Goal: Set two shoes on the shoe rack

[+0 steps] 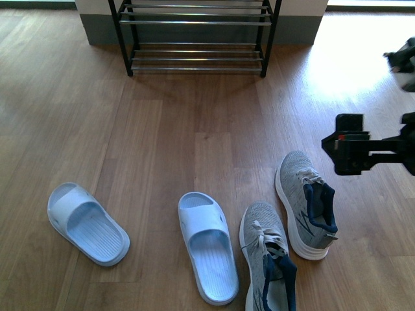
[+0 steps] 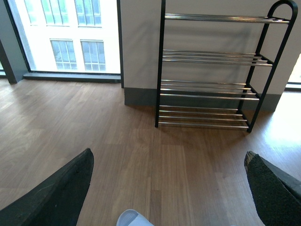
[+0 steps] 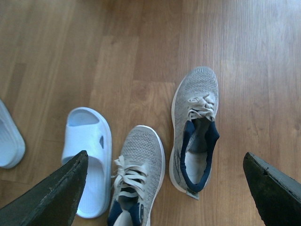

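My right gripper grabs the grey sneaker by its navy-lined ankle collar (image 1: 323, 207) next, to place the sneaker on the shoe rack (image 1: 194, 39).
Two grey knit sneakers lie on the wood floor, one further right (image 1: 305, 201) and one nearer (image 1: 267, 256). Two pale blue slides lie to their left, one in the middle (image 1: 207, 246) and one far left (image 1: 87, 223). The shoe rack (image 1: 194, 39) stands empty at the back. My right gripper (image 1: 343, 152) is open and hovers above and right of the further sneaker. In the right wrist view both sneakers (image 3: 195, 122) (image 3: 134, 174) lie below my open right gripper (image 3: 164, 188). My left gripper (image 2: 167, 188) is open and empty, facing the rack (image 2: 207, 89), with a slide's toe (image 2: 131, 219) just below it.
The rack stands against a grey-skirted wall (image 1: 97, 29). A tall window (image 2: 70, 33) is to the rack's left. Bare wood floor (image 1: 194, 129) lies between the shoes and the rack. Sunlight glares on the floor at back right (image 1: 350, 58).
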Tool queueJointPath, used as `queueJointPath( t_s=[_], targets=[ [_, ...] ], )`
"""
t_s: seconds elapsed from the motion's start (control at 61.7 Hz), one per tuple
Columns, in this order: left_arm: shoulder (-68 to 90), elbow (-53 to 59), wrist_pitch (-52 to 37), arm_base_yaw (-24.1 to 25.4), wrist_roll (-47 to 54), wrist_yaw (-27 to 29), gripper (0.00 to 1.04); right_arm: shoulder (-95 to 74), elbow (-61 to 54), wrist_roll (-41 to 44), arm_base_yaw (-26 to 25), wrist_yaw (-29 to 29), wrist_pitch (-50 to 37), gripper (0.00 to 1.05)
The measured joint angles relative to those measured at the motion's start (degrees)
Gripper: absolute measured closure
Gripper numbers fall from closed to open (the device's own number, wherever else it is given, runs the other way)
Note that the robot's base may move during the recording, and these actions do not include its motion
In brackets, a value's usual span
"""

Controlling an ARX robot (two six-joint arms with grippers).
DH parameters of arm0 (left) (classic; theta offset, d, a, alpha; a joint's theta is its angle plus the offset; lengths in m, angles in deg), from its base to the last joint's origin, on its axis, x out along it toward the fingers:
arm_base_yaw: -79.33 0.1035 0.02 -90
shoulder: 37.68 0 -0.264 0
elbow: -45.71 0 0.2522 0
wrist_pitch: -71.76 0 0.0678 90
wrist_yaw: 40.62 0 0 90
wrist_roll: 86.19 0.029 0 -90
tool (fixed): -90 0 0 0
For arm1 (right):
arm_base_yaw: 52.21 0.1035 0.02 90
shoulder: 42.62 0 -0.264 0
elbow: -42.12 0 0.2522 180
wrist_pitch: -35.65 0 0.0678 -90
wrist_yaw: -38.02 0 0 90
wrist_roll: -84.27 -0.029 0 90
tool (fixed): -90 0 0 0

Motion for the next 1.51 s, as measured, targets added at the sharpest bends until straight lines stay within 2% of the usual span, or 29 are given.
queueJointPath(
  t_s=[0.259,0.389,0.956,1.28,1.507],
  targets=[
    [0.00,0.00,0.00,0.00,0.00,-0.02,0.09,-24.79,16.52,3.32,-3.21,2.36,3.72,0.09],
    [0.00,0.00,0.00,0.00,0.00,-0.02,0.09,-31.21,21.35,5.27,-4.85,3.19,5.01,0.09],
    [0.00,0.00,0.00,0.00,0.00,-0.02,0.09,-47.01,32.68,13.11,-10.25,3.37,8.50,0.09],
    [0.00,0.00,0.00,0.00,0.00,-0.02,0.09,-51.47,36.09,11.47,-10.54,-2.19,8.04,0.09],
    [0.00,0.00,0.00,0.00,-0.02,-0.02,0.09,-52.33,35.76,9.29,-9.99,-2.78,6.29,0.46]
  ],
)
